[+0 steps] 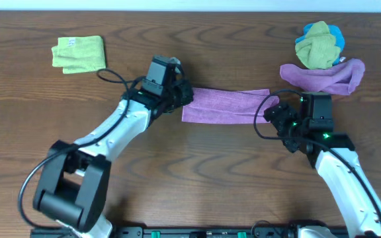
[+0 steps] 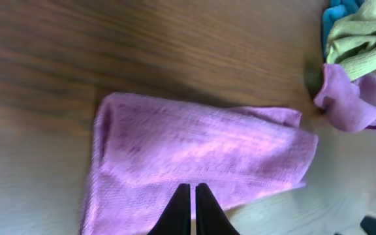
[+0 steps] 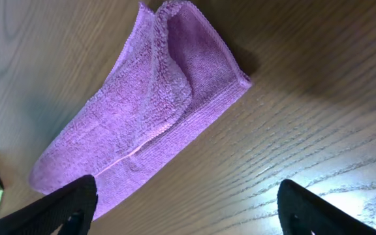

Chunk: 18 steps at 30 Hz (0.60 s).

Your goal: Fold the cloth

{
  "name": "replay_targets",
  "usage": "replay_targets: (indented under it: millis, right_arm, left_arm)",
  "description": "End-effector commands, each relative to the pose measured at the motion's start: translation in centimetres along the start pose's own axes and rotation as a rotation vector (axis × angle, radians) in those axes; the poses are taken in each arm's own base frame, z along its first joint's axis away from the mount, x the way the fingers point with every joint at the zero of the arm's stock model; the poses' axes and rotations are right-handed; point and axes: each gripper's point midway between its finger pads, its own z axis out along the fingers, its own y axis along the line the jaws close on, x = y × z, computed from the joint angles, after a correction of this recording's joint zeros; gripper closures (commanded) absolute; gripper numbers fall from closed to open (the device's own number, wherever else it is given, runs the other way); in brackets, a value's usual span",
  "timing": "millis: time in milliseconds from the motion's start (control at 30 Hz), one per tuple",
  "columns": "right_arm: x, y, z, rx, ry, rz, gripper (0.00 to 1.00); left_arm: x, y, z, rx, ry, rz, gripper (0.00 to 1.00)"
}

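Observation:
The right gripper grabs the end of the purple cloth next, to fold that end over toward the cloth's end by my left gripper.
The purple cloth (image 1: 225,104) lies on the wooden table as a flat folded strip between my two grippers. My left gripper (image 1: 180,96) is at its left end. In the left wrist view the fingers (image 2: 192,189) are pressed together just over the cloth (image 2: 201,150), with nothing visibly between them. My right gripper (image 1: 273,114) is at the strip's right end. In the right wrist view its fingers (image 3: 188,199) are spread wide and empty, and the cloth's folded end (image 3: 149,104) lies flat beyond the left finger.
A second purple cloth (image 1: 323,76), rumpled in a long band, lies at the back right, with an olive and blue cloth pile (image 1: 319,43) behind it. Both show in the left wrist view (image 2: 354,104). A lime-green folded cloth (image 1: 78,53) lies at the back left.

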Motion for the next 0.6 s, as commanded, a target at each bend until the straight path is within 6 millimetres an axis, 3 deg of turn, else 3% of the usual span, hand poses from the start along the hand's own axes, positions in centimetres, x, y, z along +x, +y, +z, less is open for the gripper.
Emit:
replay_targets:
  millis: [0,200,400,567]
  right_arm:
    - [-0.1,0.0,-0.1,-0.002,-0.002,0.028,0.10]
    - [-0.1,-0.9,1.6,0.043,0.014,0.036,0.06]
    - [-0.1,-1.2,4.2,0.055,0.039,0.041,0.11]
    - [0.1,-1.9,5.3,0.080,0.057,0.046,0.11]
  left_arm:
    - [-0.3,-0.5,1.3,0.019,-0.007,-0.035,0.94]
    - [0.3,1.1,3.6,-0.002,0.014,-0.078,0.94]
    - [1.7,2.7,5.3,-0.032,0.066,-0.098,0.94]
    - [2.4,3.6,5.9,-0.048,0.094,-0.108,0.94]
